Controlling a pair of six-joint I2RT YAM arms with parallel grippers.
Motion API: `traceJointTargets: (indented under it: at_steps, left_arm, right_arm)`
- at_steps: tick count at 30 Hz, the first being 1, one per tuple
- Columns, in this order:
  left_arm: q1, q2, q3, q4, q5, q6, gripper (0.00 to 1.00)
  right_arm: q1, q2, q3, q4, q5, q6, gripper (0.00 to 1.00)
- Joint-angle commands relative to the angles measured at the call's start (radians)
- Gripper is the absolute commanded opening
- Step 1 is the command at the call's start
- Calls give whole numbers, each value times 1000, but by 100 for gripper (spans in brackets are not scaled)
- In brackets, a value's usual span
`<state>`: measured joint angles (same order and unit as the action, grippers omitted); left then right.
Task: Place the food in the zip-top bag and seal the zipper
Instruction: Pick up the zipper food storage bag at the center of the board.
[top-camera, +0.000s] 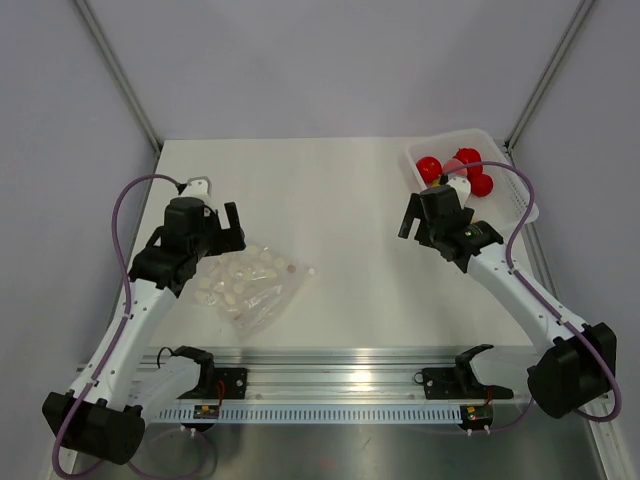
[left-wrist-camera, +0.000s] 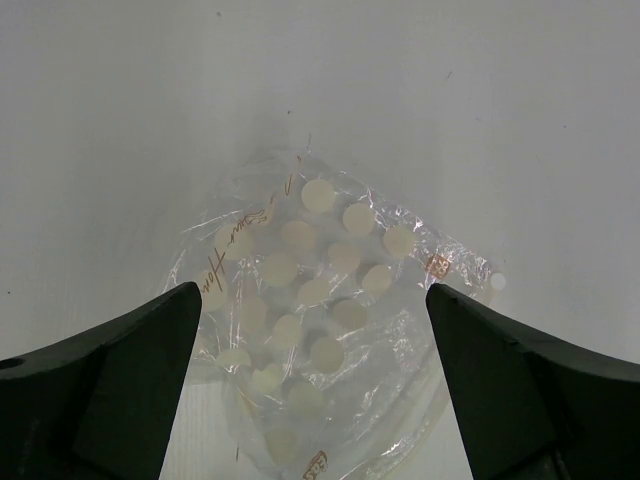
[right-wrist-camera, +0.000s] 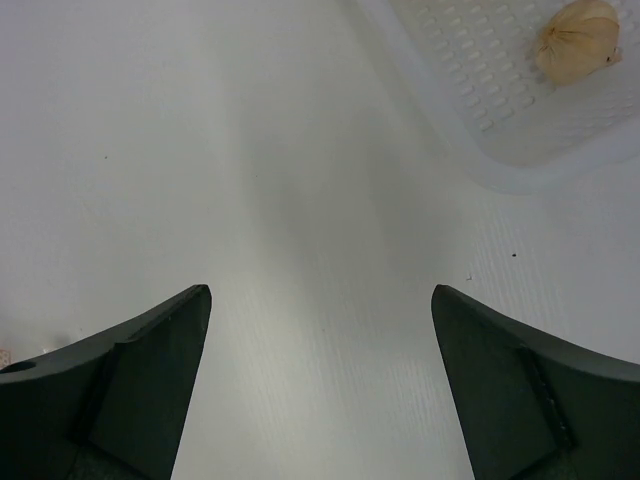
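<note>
My left gripper picks up the bag by its undotted opening edge (top-camera: 280, 306) (left-wrist-camera: 424, 408) next, so the bag's opening stays free for food.
The zip-top bag (top-camera: 250, 285), clear with white dots, lies flat and crumpled on the table left of centre. My left gripper (top-camera: 228, 232) hangs open just above its far left edge. In the left wrist view the bag (left-wrist-camera: 320, 300) lies between and below the spread fingers (left-wrist-camera: 120, 380), untouched. I cannot make out the zipper strip. Three red fruits (top-camera: 467, 162) sit in the white tray (top-camera: 447, 141) at the far right. My right gripper's fingers are open and empty over bare table, by the near left corner of the tray. The right wrist view shows the tray corner (right-wrist-camera: 520, 170) with a pale yellowish fruit (right-wrist-camera: 578, 40).
A small white part of my right gripper shows above the tray beside the red fruits. A loose white dot (top-camera: 311, 270) lies on the table right of the bag. A metal rail (top-camera: 340, 375) runs along the near edge. Grey walls close in the table.
</note>
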<state>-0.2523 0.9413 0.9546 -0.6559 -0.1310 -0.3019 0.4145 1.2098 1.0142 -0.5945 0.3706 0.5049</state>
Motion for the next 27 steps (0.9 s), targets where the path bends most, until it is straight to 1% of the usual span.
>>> traceJointTargets:
  at_steps: [1,9,11,14,18,19,22,24,25,27]
  left_arm:
    - [-2,-10,-4,32,4,18,99]
    - [-7,16,-4,27,-10,29,99]
    - [-47,31,4,12,-36,49,99]
    - [-136,65,13,-1,-126,55,99]
    - [-221,97,16,12,-127,56,99]
    - [-260,106,13,15,-130,60,99]
    - [-350,131,6,10,-163,75,93]
    - [-407,149,-7,-11,-244,78,91]
    - [-457,158,-10,-43,-274,70,88]
    - [-493,174,-22,-68,-309,50,84]
  right_arm:
    - [6,4,0,35,-10,9,100]
    - [4,-27,-29,62,-15,21,100]
    - [4,-49,-46,85,-25,26,99]
    - [6,-76,-58,102,-42,27,99]
    - [4,-114,-77,119,-48,38,99]
    - [4,-119,-81,121,-53,37,99]
    - [3,-118,-88,116,-50,38,99]
    - [3,-108,-82,101,-52,35,99]
    - [4,-98,-78,96,-56,31,100]
    - [4,-87,-72,84,-62,27,99]
